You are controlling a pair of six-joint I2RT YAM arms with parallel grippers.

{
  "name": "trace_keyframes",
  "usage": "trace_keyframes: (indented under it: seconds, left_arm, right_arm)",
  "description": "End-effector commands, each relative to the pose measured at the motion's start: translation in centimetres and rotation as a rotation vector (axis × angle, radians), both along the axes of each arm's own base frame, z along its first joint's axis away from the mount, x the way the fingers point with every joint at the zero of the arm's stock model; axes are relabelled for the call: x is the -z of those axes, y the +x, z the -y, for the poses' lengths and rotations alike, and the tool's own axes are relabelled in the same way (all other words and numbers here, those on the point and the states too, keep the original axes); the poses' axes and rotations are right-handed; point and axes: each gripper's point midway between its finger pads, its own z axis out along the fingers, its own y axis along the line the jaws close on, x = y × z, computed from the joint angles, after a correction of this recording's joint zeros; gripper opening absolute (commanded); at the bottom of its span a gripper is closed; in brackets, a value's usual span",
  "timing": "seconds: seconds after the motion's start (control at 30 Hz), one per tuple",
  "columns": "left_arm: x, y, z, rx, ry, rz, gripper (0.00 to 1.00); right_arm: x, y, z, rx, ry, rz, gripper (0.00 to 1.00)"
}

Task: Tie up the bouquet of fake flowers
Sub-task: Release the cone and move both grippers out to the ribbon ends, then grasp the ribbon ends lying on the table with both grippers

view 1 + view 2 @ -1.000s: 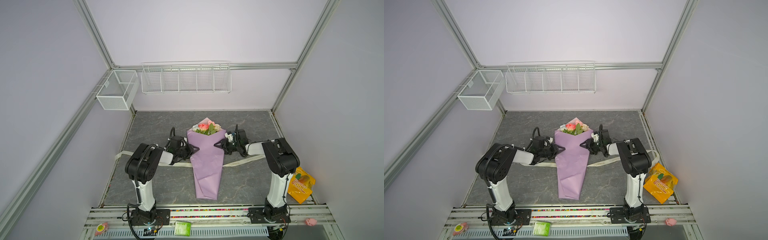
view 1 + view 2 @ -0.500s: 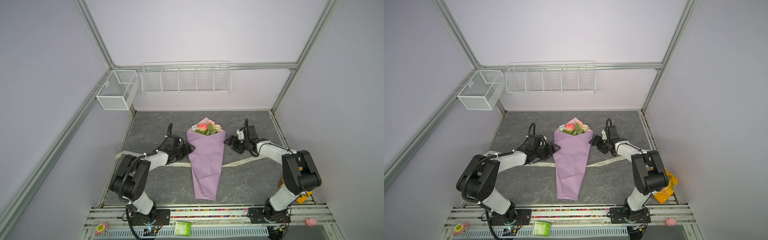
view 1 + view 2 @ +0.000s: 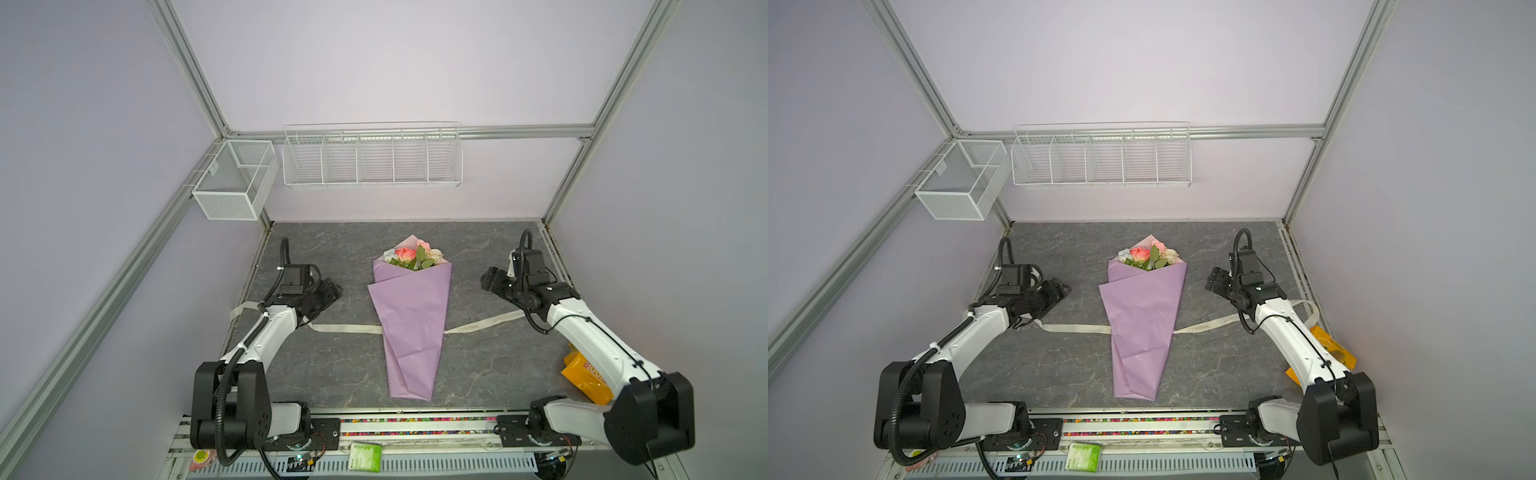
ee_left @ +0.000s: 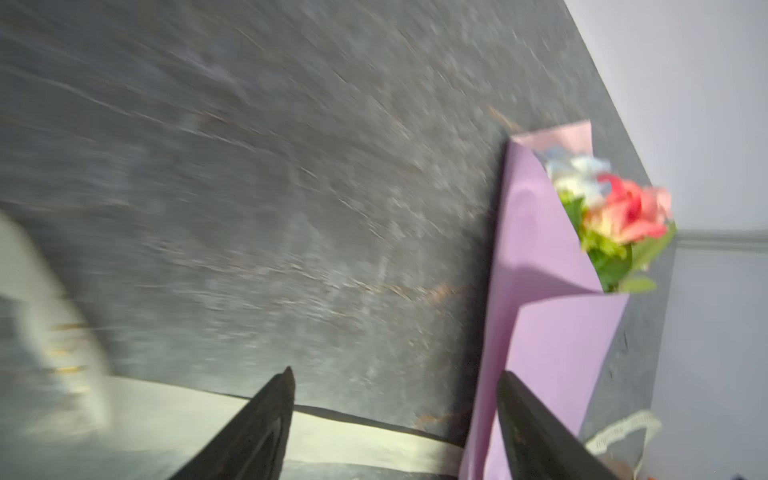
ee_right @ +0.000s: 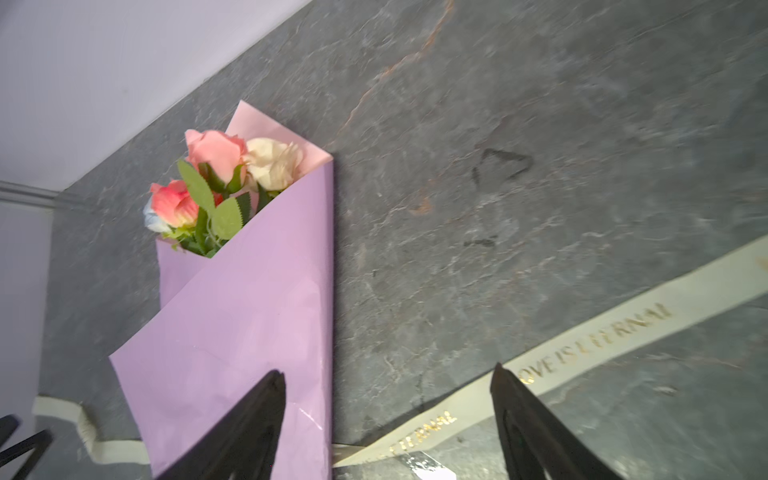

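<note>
The cream ribbon is next for my left gripper to grab near its loose end (image 3: pixel 244 306), away from the cone (image 3: pixel 409 324). That will leave length to tie the bouquet.
The bouquet of fake flowers (image 3: pixel 413 257) (image 3: pixel 1148 257) lies mid-table, wrapped in a lilac paper cone (image 3: pixel 409 324) with the blooms at the far end. A cream lettered ribbon (image 3: pixel 345 328) (image 5: pixel 602 328) runs crosswise under the cone and sticks out on both sides. My left gripper (image 3: pixel 334 291) (image 4: pixel 395 374) hovers left of the cone, open and empty, a clear gap away. My right gripper (image 3: pixel 488 280) (image 5: pixel 386 370) is right of the cone, also open and empty, above the ribbon's right stretch. The stems are hidden inside the paper.
White wire baskets (image 3: pixel 372 160) hang on the back wall, and a mesh box (image 3: pixel 235 183) hangs on the left wall. A yellow snack bag (image 3: pixel 586 374) lies at the right front under my right arm. A green packet (image 3: pixel 365 456) sits on the front rail.
Both grippers were at the cone's side edges a second ago. They have drawn outward, away from the paper, and their jaws have spread open. The bouquet stays put.
</note>
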Motion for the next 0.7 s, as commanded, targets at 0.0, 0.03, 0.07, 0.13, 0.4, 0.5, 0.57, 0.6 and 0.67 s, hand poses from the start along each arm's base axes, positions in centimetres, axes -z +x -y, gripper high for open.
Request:
trace_keyframes:
  seconds: [0.0, 0.03, 0.07, 0.13, 0.4, 0.5, 0.57, 0.6, 0.67]
  left_arm:
    - [1.7, -2.3, -5.3, -0.086, 0.099, -0.156, 0.72]
    - [2.0, -2.5, -6.6, -0.109, 0.102, -0.188, 0.71]
    - [2.3, -2.5, -7.7, -0.138, 0.112, -0.213, 0.71]
    - [3.2, -2.4, -9.9, -0.197, 0.126, -0.268, 0.7]
    - [5.2, 0.1, -12.6, -0.218, 0.184, -0.414, 0.66]
    - [5.8, 0.5, -13.2, -0.225, 0.204, -0.448, 0.62]
    - [6.4, 0.6, -13.3, -0.218, 0.204, -0.47, 0.61]
    - [6.6, 0.6, -13.3, -0.214, 0.204, -0.478, 0.6]
    - [7.1, 0.7, -13.3, -0.2, 0.206, -0.493, 0.56]
  right_arm:
    - [1.5, -2.1, 3.8, 0.083, -0.181, -0.065, 0.81]
    - [1.5, -2.3, 4.2, 0.094, -0.195, -0.071, 0.81]
    - [1.5, -2.4, 4.6, 0.103, -0.208, -0.077, 0.81]
    - [1.5, -2.7, 5.2, 0.118, -0.233, -0.084, 0.81]
    - [1.9, -2.5, 6.7, 0.148, -0.275, -0.102, 0.81]
    - [2.0, -2.4, 7.0, 0.156, -0.285, -0.109, 0.81]
    - [2.1, -2.3, 7.2, 0.159, -0.291, -0.113, 0.82]
    - [2.3, -2.3, 7.2, 0.157, -0.291, -0.116, 0.82]
    - [2.5, -2.2, 7.2, 0.154, -0.29, -0.121, 0.82]
